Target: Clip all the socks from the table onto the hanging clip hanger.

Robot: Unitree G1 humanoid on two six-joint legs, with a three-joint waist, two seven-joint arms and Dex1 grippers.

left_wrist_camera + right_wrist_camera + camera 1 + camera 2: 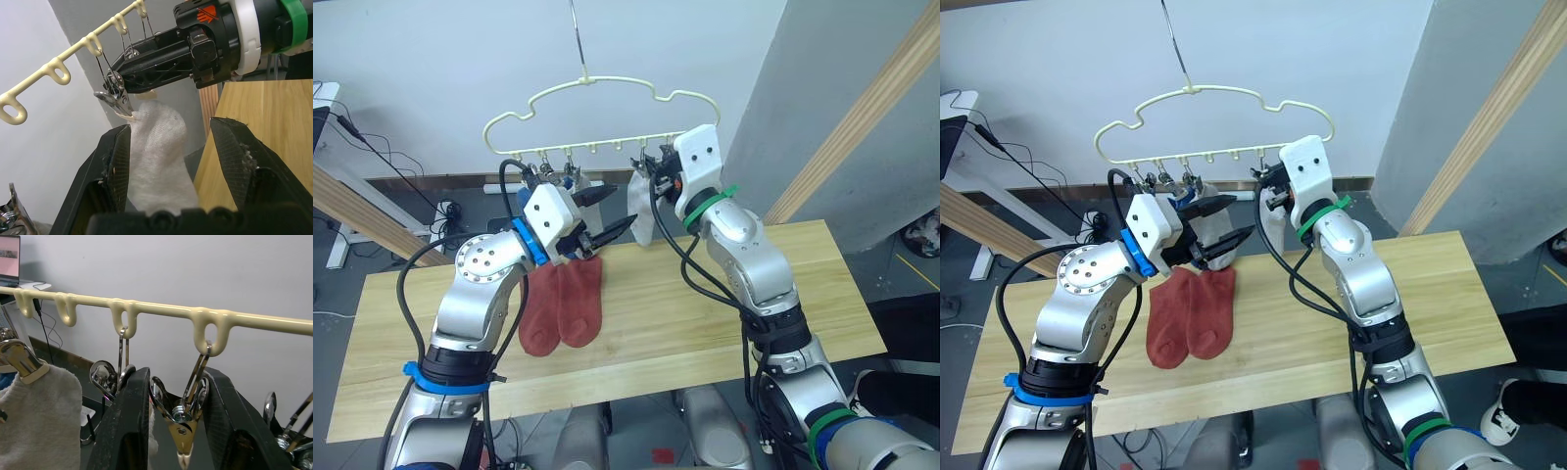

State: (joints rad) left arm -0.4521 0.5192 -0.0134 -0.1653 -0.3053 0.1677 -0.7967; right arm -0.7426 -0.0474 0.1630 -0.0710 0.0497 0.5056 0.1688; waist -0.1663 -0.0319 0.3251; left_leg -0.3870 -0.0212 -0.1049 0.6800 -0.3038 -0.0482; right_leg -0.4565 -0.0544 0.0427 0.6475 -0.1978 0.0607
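Observation:
The metal clip has paired handles, and my right gripper needs to pinch it by them next, so the clip's opening stays free to take in a sock.
The pale yellow clip hanger (607, 80) hangs above the table (705, 323). A light grey sock (643, 211) dangles from one of its metal clips. My left gripper (605, 213) is open just left of that sock; in the left wrist view the sock (159, 152) hangs between its spread fingers. My right gripper (651, 174) is up at the clip bar, open, with a neighbouring clip (180, 418) between its fingers and that clip's jaws closed. Two rust-red socks (563, 304) lie side by side on the table below the left gripper. A bit of blue fabric (1181, 196) shows under the left clips, mostly hidden.
Thick wooden poles slant up at the right (862, 127) and at the left (352, 206). Cables and a power strip (445, 211) lie on the floor behind the table. The right half of the tabletop is bare wood.

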